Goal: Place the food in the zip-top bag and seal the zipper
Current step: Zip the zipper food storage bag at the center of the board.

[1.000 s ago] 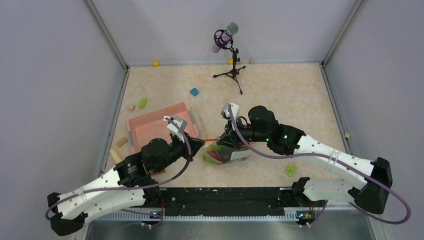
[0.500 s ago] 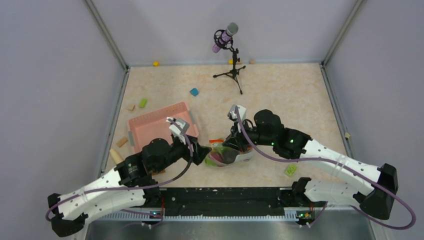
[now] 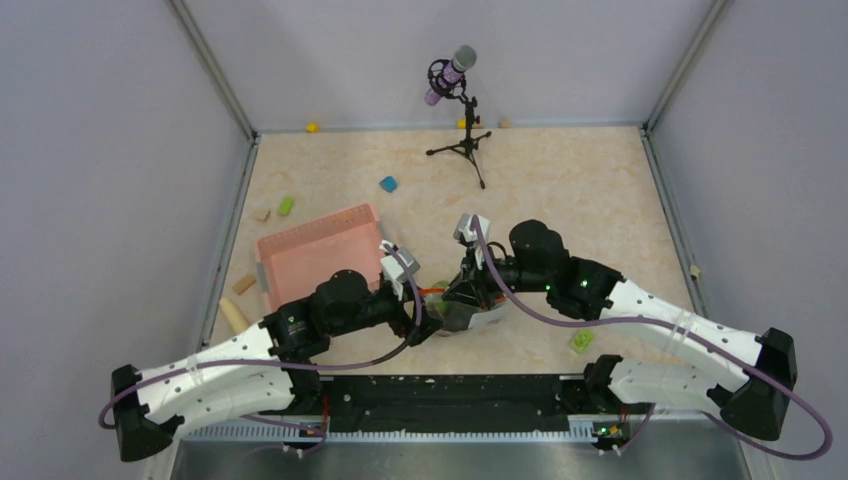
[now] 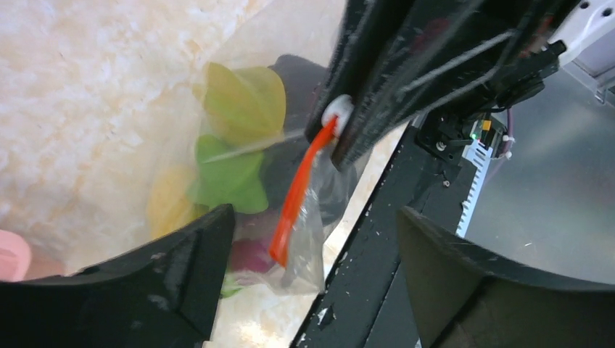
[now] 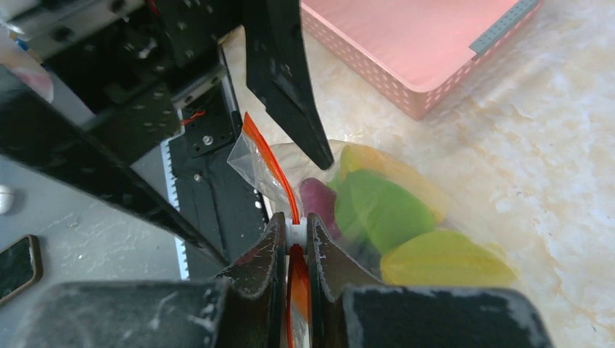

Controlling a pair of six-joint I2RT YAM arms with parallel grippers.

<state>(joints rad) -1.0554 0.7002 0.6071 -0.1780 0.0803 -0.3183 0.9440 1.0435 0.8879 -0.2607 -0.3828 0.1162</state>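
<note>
The zipper's loose end [image 4: 281,249] and the bag's corner reach in past the ends of both fingers, so the left gripper will hold the zipper when it closes.
The zip-top bag [image 3: 478,318] lies near the table's front edge between both arms. Through its clear plastic I see the food: a bright green piece [image 4: 228,177], a light green one [image 4: 246,94], a yellow one [image 5: 435,262] and a maroon one [image 5: 317,197]. The orange-red zipper [image 4: 296,196] runs along the bag's mouth. My right gripper [image 5: 294,233] is shut on the white slider [image 4: 337,114]. My left gripper [image 4: 315,243] stands wide open around the zipper's free end and the bag's corner, touching neither. From above, the left gripper [image 3: 428,316] is at the bag's left side.
A pink slotted basket [image 3: 310,258] sits left of the bag. A microphone stand [image 3: 462,112] is at the back. Small blue [image 3: 388,184], green [image 3: 286,205] and tan [image 3: 245,284] blocks lie scattered on the left. Another green piece [image 3: 580,340] lies front right.
My left gripper has opened from shut and moved right, up to the bag's corner. The right gripper shifted slightly right early on and stays shut on the slider.
</note>
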